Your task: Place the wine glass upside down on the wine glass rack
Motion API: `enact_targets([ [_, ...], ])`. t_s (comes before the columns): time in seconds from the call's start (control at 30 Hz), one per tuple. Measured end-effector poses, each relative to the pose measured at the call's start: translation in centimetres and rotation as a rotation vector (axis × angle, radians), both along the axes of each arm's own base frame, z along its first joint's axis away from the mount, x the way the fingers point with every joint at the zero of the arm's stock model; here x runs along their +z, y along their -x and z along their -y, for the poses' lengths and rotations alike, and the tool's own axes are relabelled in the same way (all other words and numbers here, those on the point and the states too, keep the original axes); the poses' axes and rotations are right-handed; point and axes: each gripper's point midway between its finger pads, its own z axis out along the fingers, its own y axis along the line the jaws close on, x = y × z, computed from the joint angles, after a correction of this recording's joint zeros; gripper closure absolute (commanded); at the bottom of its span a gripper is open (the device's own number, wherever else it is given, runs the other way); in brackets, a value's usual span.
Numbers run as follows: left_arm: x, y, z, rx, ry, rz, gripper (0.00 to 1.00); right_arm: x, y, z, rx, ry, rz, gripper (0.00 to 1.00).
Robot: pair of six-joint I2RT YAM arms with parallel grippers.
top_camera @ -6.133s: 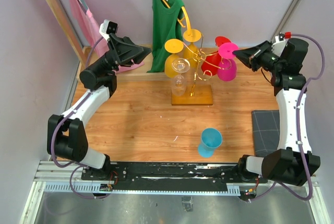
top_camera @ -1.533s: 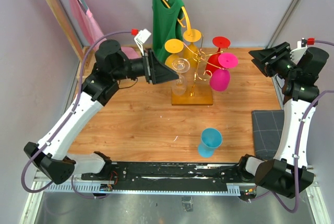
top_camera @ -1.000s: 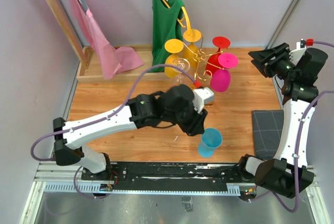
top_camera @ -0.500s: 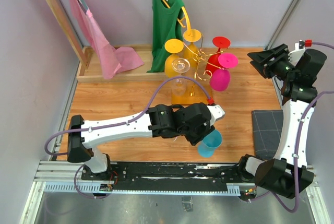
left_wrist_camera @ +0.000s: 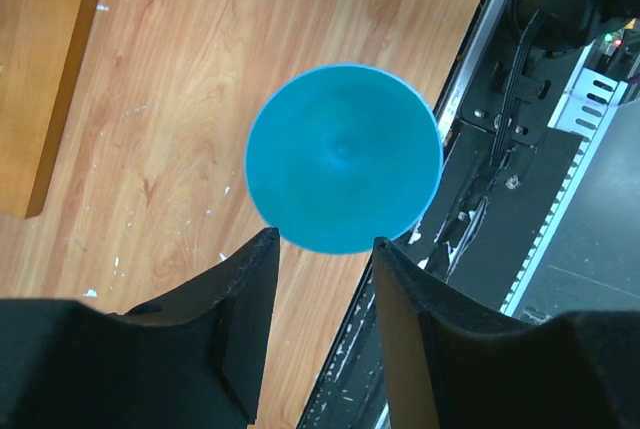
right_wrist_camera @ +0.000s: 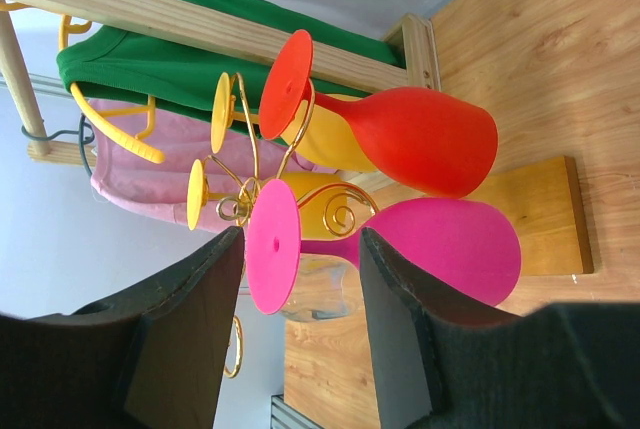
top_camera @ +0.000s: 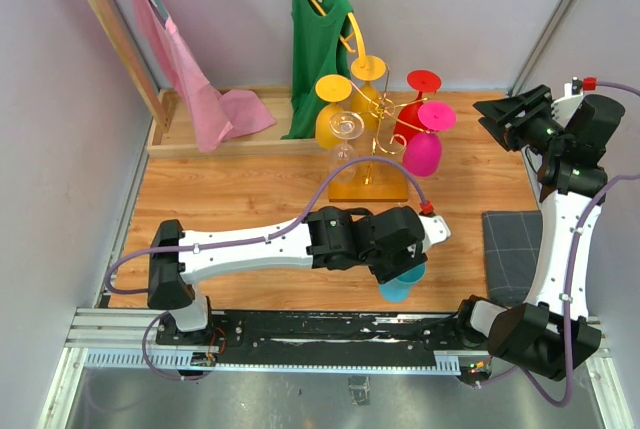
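Observation:
Next, my left gripper grips the blue wine glass by its rim (left_wrist_camera: 325,251), which leaves the foot free for my right gripper to take.
A blue wine glass (top_camera: 404,282) stands on the wooden table near the front edge; the left wrist view looks straight down on it as a round blue disc (left_wrist_camera: 343,158). My left gripper (left_wrist_camera: 323,239) hovers over it, open, its fingertips at the disc's near rim and not touching it. In the top view the left wrist covers most of the glass. The gold wine glass rack (top_camera: 369,185) stands at the back centre with yellow, red, pink and clear glasses hanging upside down. My right gripper (right_wrist_camera: 300,232) is open and empty at the back right, facing the rack (right_wrist_camera: 345,211).
A wooden clothes frame (top_camera: 103,24) at the back carries a green shirt (top_camera: 316,44) and a pink cloth (top_camera: 190,74). A dark grey mat (top_camera: 508,244) lies at the right. The black base rail (left_wrist_camera: 520,159) runs just beside the blue glass.
My left arm has swung from the rack down to the front of the table and now hangs over the blue glass, jaws still open. The right arm has drawn back a little from the rack and opened its jaws.

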Motion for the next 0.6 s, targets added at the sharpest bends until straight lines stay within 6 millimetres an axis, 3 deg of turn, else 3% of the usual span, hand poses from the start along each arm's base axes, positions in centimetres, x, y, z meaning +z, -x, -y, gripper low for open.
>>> enact_targets([
  [0.33,-0.2,1.3,1.0,-0.067,-0.005,0.026,0.53,-0.2,0.0,-0.1,0.006,-0.003,-0.004,0.49],
  [0.6,-2.0,2.2,2.1,-0.098,-0.029,0.012,0.53,-0.2,0.0,-0.1,0.007,-0.004,-0.005,0.49],
])
